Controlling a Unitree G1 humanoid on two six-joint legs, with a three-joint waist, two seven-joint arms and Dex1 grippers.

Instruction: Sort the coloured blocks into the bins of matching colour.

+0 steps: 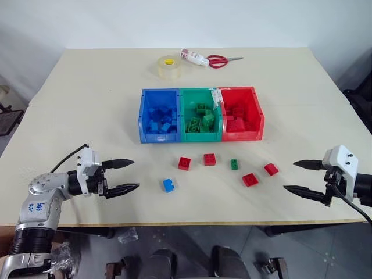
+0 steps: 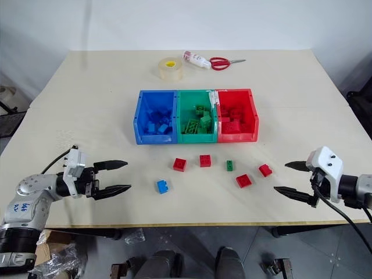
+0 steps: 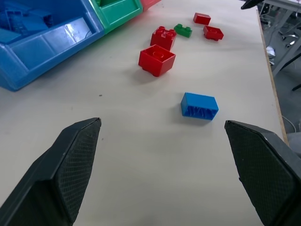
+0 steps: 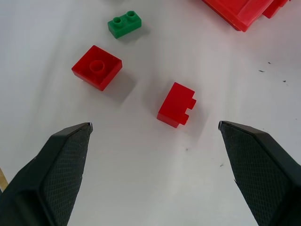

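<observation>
The red block is to be sorted into the red bin (image 1: 259, 119) (image 4: 242, 12), so the robot's right gripper will next grab the block by its opposite sides.
Three joined bins stand mid-table: blue bin (image 1: 142, 119), green bin (image 1: 201, 137), red bin (image 1: 259, 119), each holding several bricks of its colour. Loose in front lie a blue block (image 1: 168, 185), red blocks (image 1: 184, 163) (image 1: 210, 159) (image 1: 250, 179) (image 1: 271, 169) and a green block (image 1: 234, 164). My left gripper (image 1: 127, 175) is open near the front left, pointing at the blue block (image 3: 199, 105) a short way off. My right gripper (image 1: 302, 176) is open at the front right, with a red block (image 4: 176, 104) lying ahead between its fingers' lines, untouched.
At the table's far side lie a clear tape roll (image 1: 169, 67), a small white bottle (image 1: 195, 57) and red-handled scissors (image 1: 220, 60). The table's front edge (image 1: 203, 221) runs just below both grippers.
</observation>
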